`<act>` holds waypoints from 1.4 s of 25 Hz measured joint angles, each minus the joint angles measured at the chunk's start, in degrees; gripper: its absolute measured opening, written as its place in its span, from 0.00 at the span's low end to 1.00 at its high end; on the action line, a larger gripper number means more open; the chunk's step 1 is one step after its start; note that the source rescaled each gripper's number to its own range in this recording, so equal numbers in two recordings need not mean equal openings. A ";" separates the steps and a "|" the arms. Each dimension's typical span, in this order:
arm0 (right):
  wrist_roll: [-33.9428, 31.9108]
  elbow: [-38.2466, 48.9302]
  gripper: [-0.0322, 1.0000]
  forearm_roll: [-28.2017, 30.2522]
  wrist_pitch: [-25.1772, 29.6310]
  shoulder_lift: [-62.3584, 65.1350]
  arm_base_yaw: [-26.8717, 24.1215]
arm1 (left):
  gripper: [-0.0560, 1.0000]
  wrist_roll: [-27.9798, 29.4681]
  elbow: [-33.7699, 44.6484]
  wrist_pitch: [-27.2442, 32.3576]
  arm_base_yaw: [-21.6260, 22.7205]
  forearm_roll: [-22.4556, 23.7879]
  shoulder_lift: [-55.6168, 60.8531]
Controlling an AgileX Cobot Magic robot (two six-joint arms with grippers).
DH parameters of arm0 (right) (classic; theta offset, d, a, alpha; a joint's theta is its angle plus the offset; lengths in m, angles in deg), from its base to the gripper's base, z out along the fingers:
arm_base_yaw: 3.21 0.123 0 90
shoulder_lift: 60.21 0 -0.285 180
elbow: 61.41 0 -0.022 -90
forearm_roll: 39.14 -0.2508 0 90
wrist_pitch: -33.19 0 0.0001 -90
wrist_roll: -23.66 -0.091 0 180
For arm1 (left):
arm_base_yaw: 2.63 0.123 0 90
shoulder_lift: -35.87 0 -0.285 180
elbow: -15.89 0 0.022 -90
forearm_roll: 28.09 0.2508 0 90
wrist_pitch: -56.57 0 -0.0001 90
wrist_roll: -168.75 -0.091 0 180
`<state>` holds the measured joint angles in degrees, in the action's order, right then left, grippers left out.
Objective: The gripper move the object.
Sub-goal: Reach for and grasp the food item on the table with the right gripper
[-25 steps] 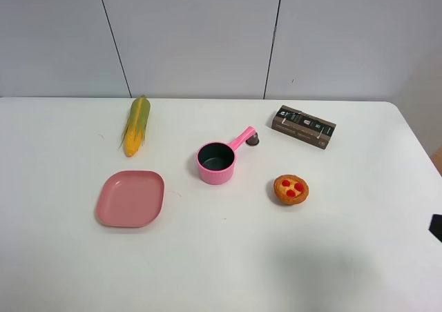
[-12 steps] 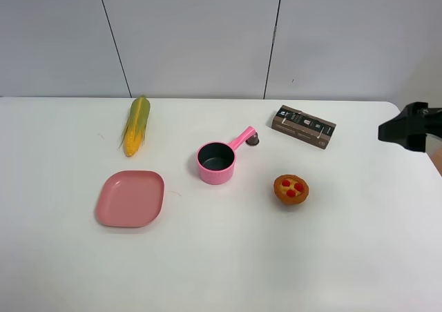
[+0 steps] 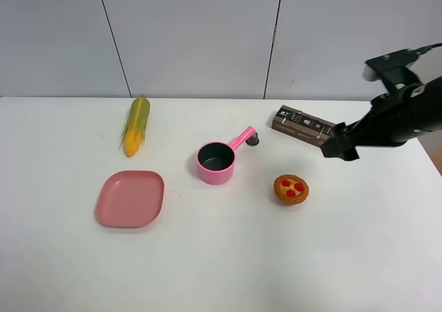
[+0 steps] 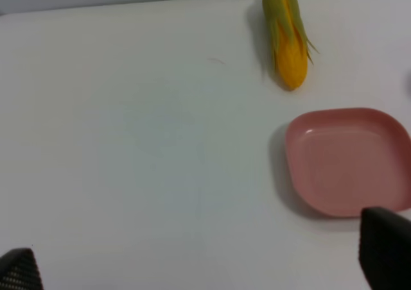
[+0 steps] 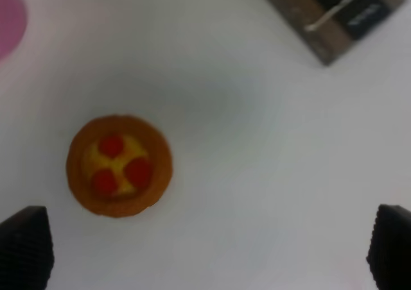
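Note:
I will grab the tart by its round orange-brown crust edge (image 3: 277, 194) with my right gripper next. Then I can move the tart over to the pink saucepan (image 3: 216, 163).
The tart (image 3: 291, 189), orange-brown with yellow filling and three red dots, sits on the white table right of the pink pot. It also shows in the right wrist view (image 5: 119, 165). My right gripper (image 3: 340, 147) hangs above the table, up and to the right of the tart, not touching it. In the right wrist view the right gripper (image 5: 209, 255) is open and empty, its fingertips (image 5: 26, 251) wide apart. My left gripper (image 4: 199, 264) is open and empty near the pink plate (image 4: 347, 162); it is out of the exterior high view.
A pink saucepan (image 3: 216, 162) stands mid-table with its handle toward the back right. A corn cob (image 3: 136, 124) lies at the back left, a pink plate (image 3: 130, 198) in front of it. A brown box (image 3: 303, 126) lies behind the tart, beside the right gripper.
The right arm has come in from the right edge, moving left and over the table toward the box and tart. The objects have not moved.

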<state>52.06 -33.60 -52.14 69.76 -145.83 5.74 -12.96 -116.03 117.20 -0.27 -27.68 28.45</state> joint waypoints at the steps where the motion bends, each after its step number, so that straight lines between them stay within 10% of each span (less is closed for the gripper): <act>1: -0.07 -0.70 1.00 1.39 0.00 -1.63 2.00 | 1.00 0.00 0.00 0.00 0.00 0.00 0.00; 35: -4.61 -6.56 1.00 6.89 -6.26 -31.02 13.93 | 1.00 0.00 0.00 0.00 0.00 0.00 0.00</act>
<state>47.45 -40.16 -45.25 63.50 -176.85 19.66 -12.96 -116.03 117.20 -0.27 -27.68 28.45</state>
